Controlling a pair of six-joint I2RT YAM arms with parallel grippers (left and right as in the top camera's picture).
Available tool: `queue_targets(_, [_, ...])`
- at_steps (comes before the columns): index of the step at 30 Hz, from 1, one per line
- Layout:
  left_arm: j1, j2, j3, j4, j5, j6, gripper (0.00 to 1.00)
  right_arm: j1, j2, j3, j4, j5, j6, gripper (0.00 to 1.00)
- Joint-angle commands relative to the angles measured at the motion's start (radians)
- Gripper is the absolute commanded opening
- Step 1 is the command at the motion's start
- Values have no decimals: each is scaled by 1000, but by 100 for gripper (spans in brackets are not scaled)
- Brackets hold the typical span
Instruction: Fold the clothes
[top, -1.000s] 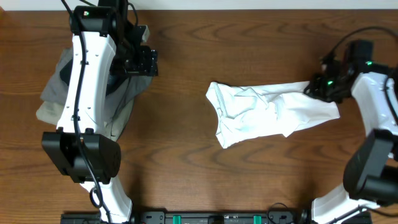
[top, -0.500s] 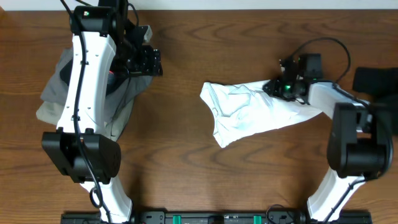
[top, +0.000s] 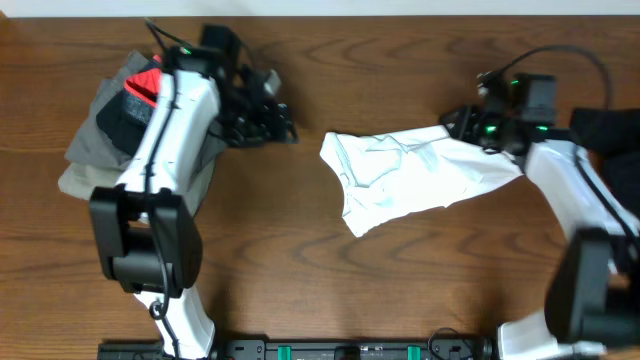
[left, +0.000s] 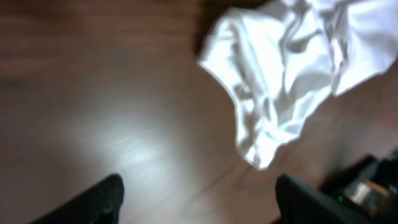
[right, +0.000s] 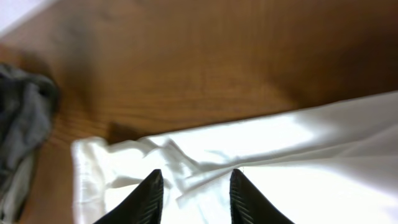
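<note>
Next, my left gripper grabs the white T-shirt's crumpled end opposite the T-shirt's edge beneath my right gripper, to fold the T-shirt.
The clothes in play are a crumpled white T-shirt (top: 410, 180) lying mid-table, stretched out toward the right. My right gripper (top: 462, 122) hovers over its upper right edge. In the right wrist view the right gripper (right: 196, 177) is open, its dark fingers (right: 148, 198) apart just above the white fabric (right: 298, 149), pinching nothing. My left gripper (top: 280, 125) hangs left of the shirt. In the left wrist view it (left: 198, 186) is open wide over bare wood, with the shirt (left: 292, 68) ahead at the upper right.
A pile of grey and beige garments (top: 95, 150) with a red patch (top: 148, 85) lies at the far left, partly under the left arm. A dark cloth (top: 605, 125) sits at the right edge. The brown wooden table (top: 300, 260) shows around the shirt.
The left arm has swung right from over the pile toward the shirt. The right gripper pushed left along the shirt's upper edge and has now opened its fingers.
</note>
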Motion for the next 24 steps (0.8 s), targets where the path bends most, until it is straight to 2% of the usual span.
queue_targets(1, [-61,-6,-132,98,108,-114,83,-33,-90,4,-69,52,-55,37])
queue_targets(8, [-196,-2,-373,451,108,-434,99,-62,-150,4,-172,136,-90,37])
queue_targets(13, [-254,19,-464,685,96,-641,98,-61,-149,4,-172,136,-90,36])
queue_targets(18, [-292,96,-470,769,105,-724,98,-61,-149,4,-173,136,-90,36])
queue_targets(21, [-310,146,-470,817,167,-737,100,-61,-149,4,-172,136,-90,36])
queue_targets(24, [-322,169,-469,838,190,-736,89,-61,-149,4,-172,137,-90,36])
